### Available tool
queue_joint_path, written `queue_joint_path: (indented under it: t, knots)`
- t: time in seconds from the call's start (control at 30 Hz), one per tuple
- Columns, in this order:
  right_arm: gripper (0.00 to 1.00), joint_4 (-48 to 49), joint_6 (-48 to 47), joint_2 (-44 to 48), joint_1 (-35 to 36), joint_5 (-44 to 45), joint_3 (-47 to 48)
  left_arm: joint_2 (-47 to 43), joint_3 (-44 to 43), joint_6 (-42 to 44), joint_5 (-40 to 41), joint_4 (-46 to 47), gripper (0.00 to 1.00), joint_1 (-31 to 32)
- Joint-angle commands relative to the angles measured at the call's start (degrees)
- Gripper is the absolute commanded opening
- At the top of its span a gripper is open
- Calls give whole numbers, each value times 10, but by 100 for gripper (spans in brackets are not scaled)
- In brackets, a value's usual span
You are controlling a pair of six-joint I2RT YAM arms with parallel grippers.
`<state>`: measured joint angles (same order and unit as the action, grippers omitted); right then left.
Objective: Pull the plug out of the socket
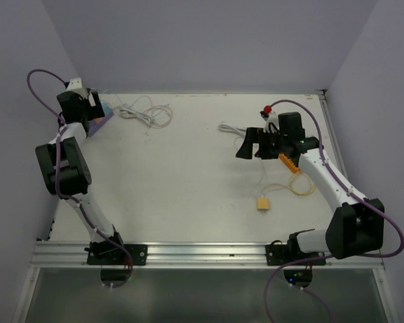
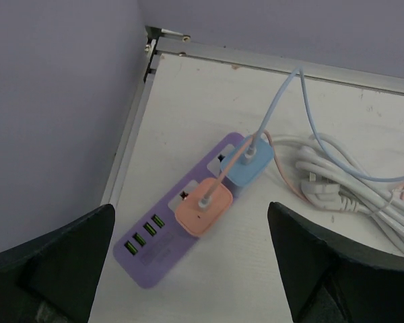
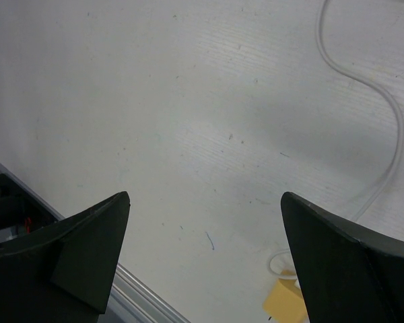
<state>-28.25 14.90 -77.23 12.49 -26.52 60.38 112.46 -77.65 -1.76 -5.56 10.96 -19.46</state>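
Both plugs need to stay free for my right gripper to pull. My left gripper should grab the purple power strip across its USB-port end [image 1: 93,128] [image 2: 150,244].
A purple power strip [image 2: 163,229] lies by the far left corner of the table, and it also shows in the top view [image 1: 103,120]. A peach plug [image 2: 203,207] and a blue plug [image 2: 249,163] sit in its sockets, each with a thin cable. My left gripper [image 2: 192,269] is open and empty, hovering above the strip with the peach plug between its fingers' line; in the top view it [image 1: 89,112] is at the far left. My right gripper [image 1: 253,144] is open and empty over bare table [image 3: 205,232].
A coil of white cable [image 2: 343,192] lies right of the strip. An orange strip [image 1: 288,163] lies under the right arm, with a loose yellow plug [image 1: 262,203] and its cable nearer me. A white cable [image 3: 390,121] crosses the right wrist view. Walls close off left and back.
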Motion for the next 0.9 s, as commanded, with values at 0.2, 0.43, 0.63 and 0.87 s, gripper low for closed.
queue_joint_path:
  t: [0.2,0.43,0.63,0.87]
  knots:
    - [99,-16,-35,13,17,9,17,93,-115,113,-130,-68,100,-38]
    - [99,-18,-37,0,23,11,18,106,-101,156,-170,-94,98,-54]
    - [99,-13,-36,-7,25,11,16,115,-79,169,-123,-83,95,-56]
    - [99,-15,-39,-10,28,14,14,131,-80,185,-109,-79,91,-56]
